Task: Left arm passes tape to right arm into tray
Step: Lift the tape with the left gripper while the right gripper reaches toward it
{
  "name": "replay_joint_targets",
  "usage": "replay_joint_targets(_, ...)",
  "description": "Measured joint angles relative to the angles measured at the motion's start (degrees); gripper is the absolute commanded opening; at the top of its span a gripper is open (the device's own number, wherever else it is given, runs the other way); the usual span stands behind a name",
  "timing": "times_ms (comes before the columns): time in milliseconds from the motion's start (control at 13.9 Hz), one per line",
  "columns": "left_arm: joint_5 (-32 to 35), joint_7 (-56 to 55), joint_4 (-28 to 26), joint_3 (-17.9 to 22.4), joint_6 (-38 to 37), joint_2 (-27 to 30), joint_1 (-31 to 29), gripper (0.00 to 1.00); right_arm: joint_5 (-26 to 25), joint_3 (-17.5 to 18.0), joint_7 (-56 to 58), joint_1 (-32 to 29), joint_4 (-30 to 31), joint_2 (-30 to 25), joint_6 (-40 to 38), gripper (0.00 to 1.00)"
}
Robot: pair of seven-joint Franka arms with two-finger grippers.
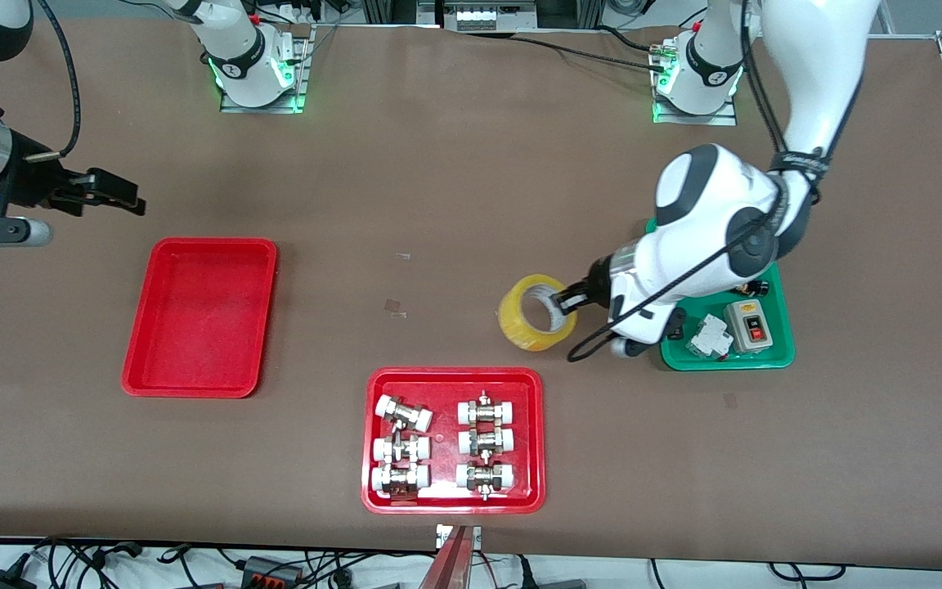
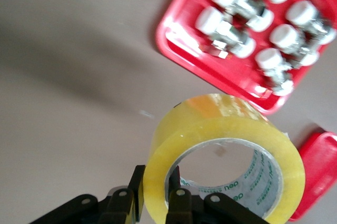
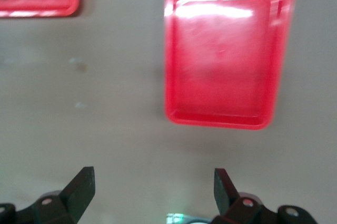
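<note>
The robot's right gripper will next grab the roll by its outer rim (image 1: pixel 511 316) to put the yellow tape into the red tray.
The yellow tape (image 1: pixel 530 323) is gripped by my left gripper (image 1: pixel 562 300), which is shut on the roll's wall with one finger inside the core and one outside. It holds the tape tilted over the bare table beside the green tray. In the left wrist view the tape (image 2: pixel 226 129) fills the foreground, with the left gripper (image 2: pixel 156 182) clamped on its edge. My right gripper (image 1: pixel 115 195) is open and empty and hangs over the table at the right arm's end, beside the plain red tray (image 1: pixel 201 243). In the right wrist view the right gripper (image 3: pixel 154 182) shows wide-spread fingers, and the tray (image 3: pixel 226 60) lies empty.
A red tray of white-capped metal fittings (image 1: pixel 455 376) lies near the front edge, also seen in the left wrist view (image 2: pixel 179 50). A green tray (image 1: pixel 724 360) with a switch box and small parts lies under the left arm's wrist.
</note>
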State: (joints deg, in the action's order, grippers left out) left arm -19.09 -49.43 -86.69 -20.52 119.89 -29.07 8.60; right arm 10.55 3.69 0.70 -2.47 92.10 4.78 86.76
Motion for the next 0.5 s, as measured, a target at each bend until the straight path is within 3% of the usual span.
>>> replay_joint_targets(216, -0.65, -1.12, 0.64, -0.13, 3.48, -0.81, 2.38, 0.00, 9.86, -0.03, 3.16, -1.96, 0.25, 2.21, -0.73, 1.00)
replay_joint_targets(503, -16.78, -4.06, 0.65, -0.18, 10.98, -4.40, 4.57, 0.01, 25.44, 0.30, 4.86, -2.21, 0.43, 8.11, 3.21, 1.00)
